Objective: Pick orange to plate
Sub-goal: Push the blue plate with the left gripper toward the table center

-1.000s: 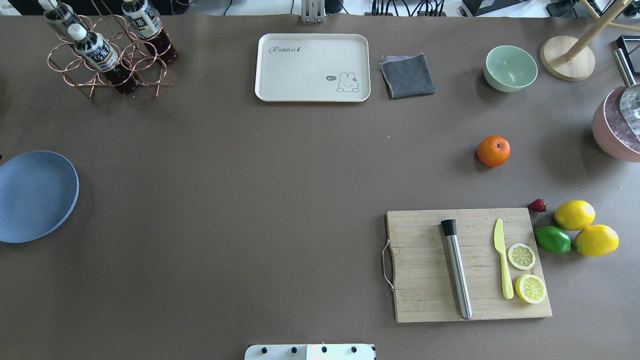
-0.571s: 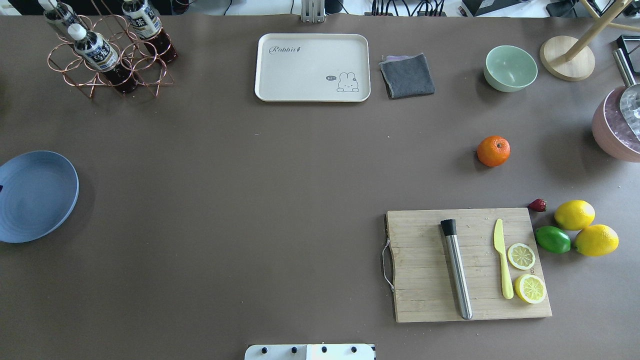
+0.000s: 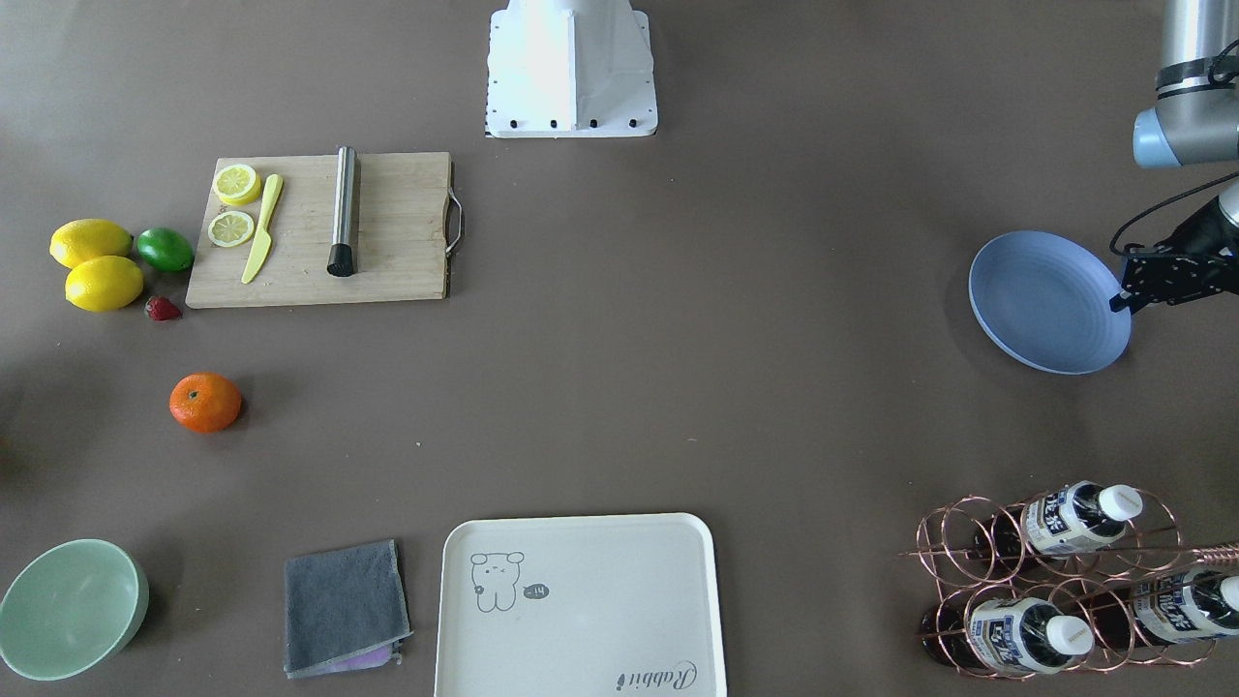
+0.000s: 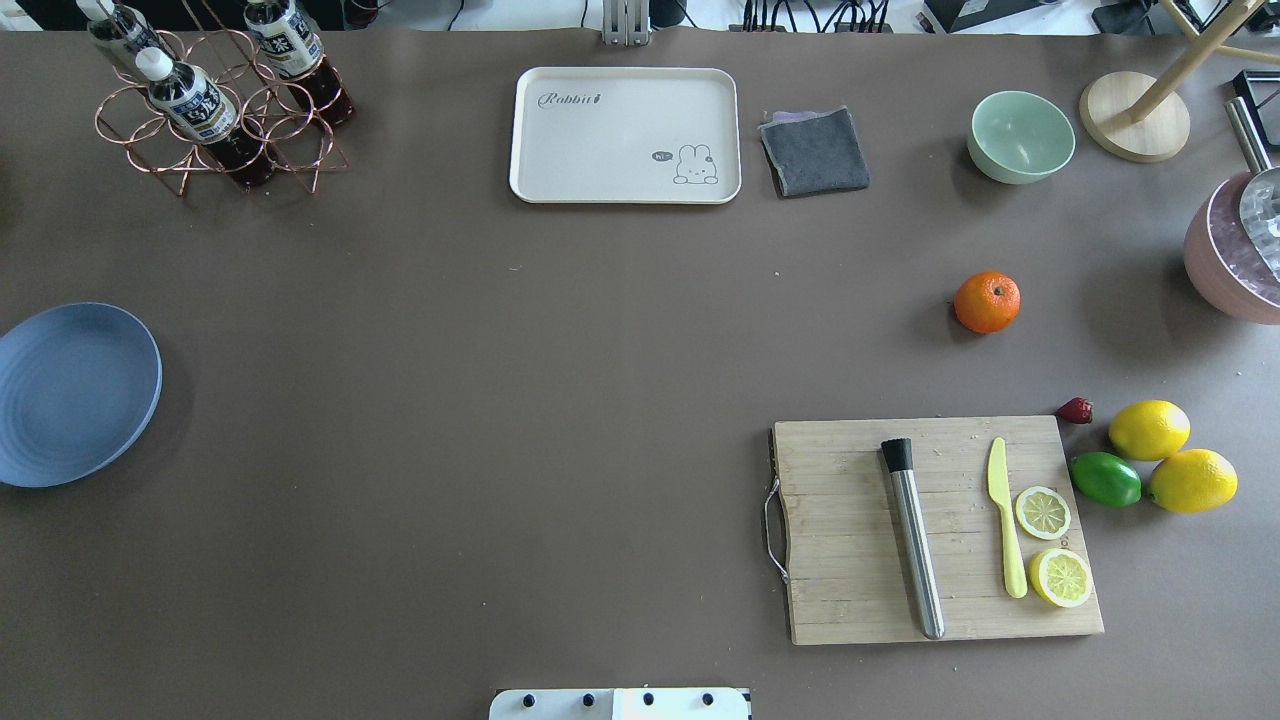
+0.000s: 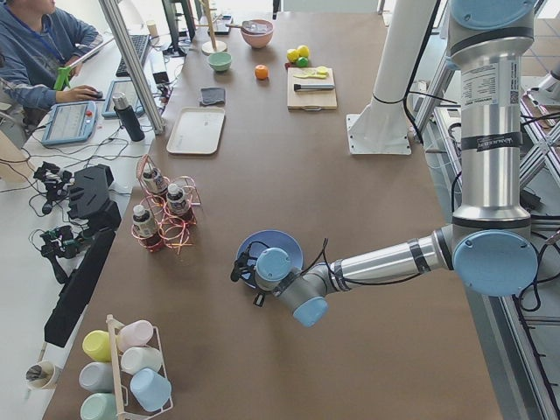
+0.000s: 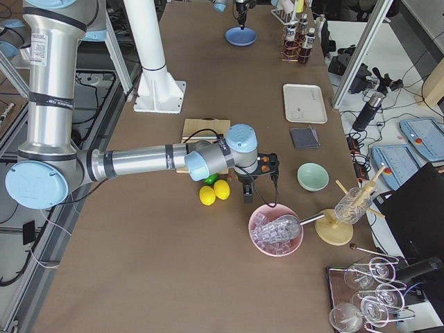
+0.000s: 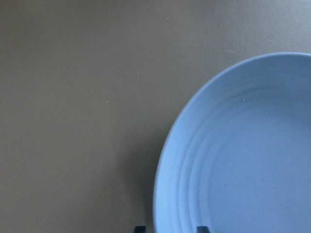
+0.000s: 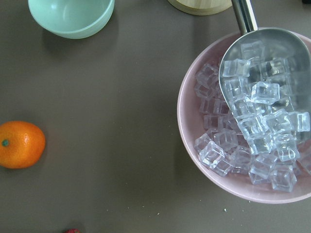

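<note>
I need to bring the blue plate over for the orange (image 3: 205, 402), so next I should grab the plate by its rim (image 3: 1117, 304) with my left gripper.
The orange (image 4: 987, 301) rests on the brown table at the right, above the cutting board, and shows at the left edge of the right wrist view (image 8: 20, 144). The blue plate (image 4: 75, 395) lies at the table's far left edge. My left gripper (image 3: 1123, 295) is at the plate's outer rim. In the left wrist view its two fingertips (image 7: 139, 228) stand apart on either side of the plate (image 7: 243, 160) rim, so it is open. My right gripper (image 6: 247, 194) hangs beside the orange near the lemons. It shows only in the exterior right view, so I cannot tell its state.
A cutting board (image 4: 935, 530) holds a muddler, a yellow knife and lemon slices. Two lemons (image 4: 1150, 430), a lime (image 4: 1106, 479) and a strawberry lie beside it. A green bowl (image 4: 1020, 136), pink ice bowl (image 8: 248, 121), cream tray (image 4: 625, 135), grey cloth and bottle rack (image 4: 215, 110) line the far side.
The plate has shifted a few pixels to the right. The orange has not moved.
</note>
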Action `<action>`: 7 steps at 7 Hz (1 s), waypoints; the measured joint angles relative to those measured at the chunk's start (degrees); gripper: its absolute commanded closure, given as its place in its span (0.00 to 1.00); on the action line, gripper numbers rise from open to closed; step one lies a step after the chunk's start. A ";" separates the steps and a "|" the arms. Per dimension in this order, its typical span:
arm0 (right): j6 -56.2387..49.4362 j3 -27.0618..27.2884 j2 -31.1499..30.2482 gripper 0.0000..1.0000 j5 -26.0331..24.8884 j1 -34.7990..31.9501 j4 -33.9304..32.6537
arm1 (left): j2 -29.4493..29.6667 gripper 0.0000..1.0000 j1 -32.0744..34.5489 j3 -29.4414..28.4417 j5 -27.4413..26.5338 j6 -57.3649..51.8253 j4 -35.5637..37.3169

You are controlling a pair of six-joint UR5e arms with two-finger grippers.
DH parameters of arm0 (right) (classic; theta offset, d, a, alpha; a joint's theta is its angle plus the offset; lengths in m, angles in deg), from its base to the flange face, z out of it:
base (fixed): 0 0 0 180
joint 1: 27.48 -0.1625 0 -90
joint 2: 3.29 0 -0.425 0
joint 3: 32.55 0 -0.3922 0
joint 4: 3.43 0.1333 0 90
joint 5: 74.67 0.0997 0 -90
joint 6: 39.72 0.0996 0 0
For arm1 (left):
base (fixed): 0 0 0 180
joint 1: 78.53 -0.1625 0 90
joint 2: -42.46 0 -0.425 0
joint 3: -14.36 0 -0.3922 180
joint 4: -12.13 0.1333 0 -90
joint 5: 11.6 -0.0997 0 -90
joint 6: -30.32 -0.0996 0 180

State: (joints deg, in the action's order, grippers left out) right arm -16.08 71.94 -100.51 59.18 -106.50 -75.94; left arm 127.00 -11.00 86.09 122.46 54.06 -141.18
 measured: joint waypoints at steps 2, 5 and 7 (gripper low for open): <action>0.00 -0.06 -0.05 0.01 -0.07 0.00 0.00 | 0.65 1.00 0.17 1.36 4.24 2.09 0.41; 0.00 -0.19 -0.04 0.01 -0.47 0.00 0.00 | 5.25 1.00 -0.53 12.32 10.13 26.87 0.52; 0.00 -0.31 -0.07 0.01 -0.88 0.00 0.00 | 10.61 1.00 -9.68 17.53 1.45 41.02 1.37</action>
State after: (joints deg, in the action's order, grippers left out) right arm -16.08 71.62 -100.58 58.30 -106.49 -75.94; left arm 137.61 -20.68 103.62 123.91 95.08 -139.81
